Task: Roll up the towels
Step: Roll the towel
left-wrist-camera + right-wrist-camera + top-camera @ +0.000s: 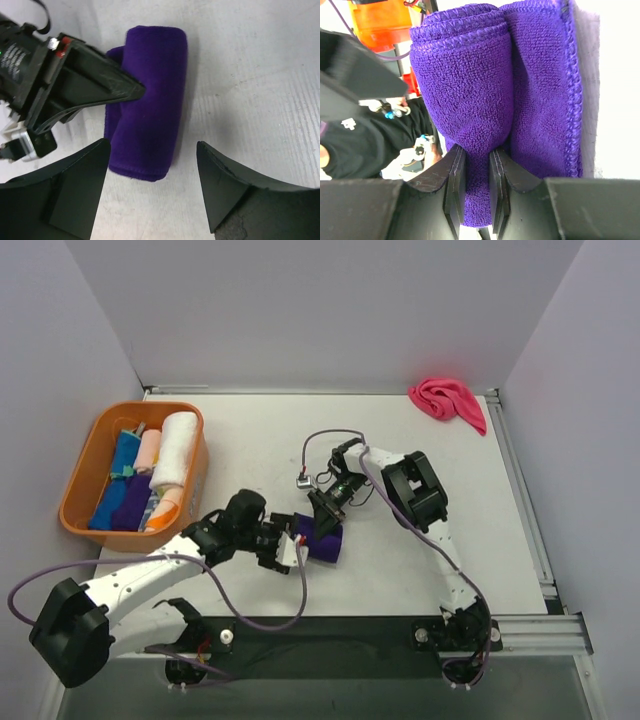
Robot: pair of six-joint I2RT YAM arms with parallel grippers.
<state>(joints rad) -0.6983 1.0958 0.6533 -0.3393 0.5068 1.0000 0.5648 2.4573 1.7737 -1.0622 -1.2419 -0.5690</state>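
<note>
The opposite end of the towel is for my right gripper to help roll. My left gripper needs to grab the purple towel's near rolled end (303,527) (142,159) next.
A dark purple towel (322,538) lies partly rolled on the table's middle. In the right wrist view the purple towel (470,85) shows a rolled part beside a flat layer. My right gripper (326,512) is shut on the roll's end (477,165). My left gripper (291,549) is open; in the left wrist view (153,150) its jaws stand wide at the near end of the towel (150,100), not touching it. A hot pink towel (447,400) lies crumpled at the back right. Rolled white (176,450), pale pink (148,448) and blue (115,485) towels lie in the basket.
The orange basket (75,480) stands at the left, close to my left arm. My right gripper's fingers (110,80) reach in from the left in the left wrist view. Walls close the back and sides. A metal rail (530,530) runs along the table's right edge.
</note>
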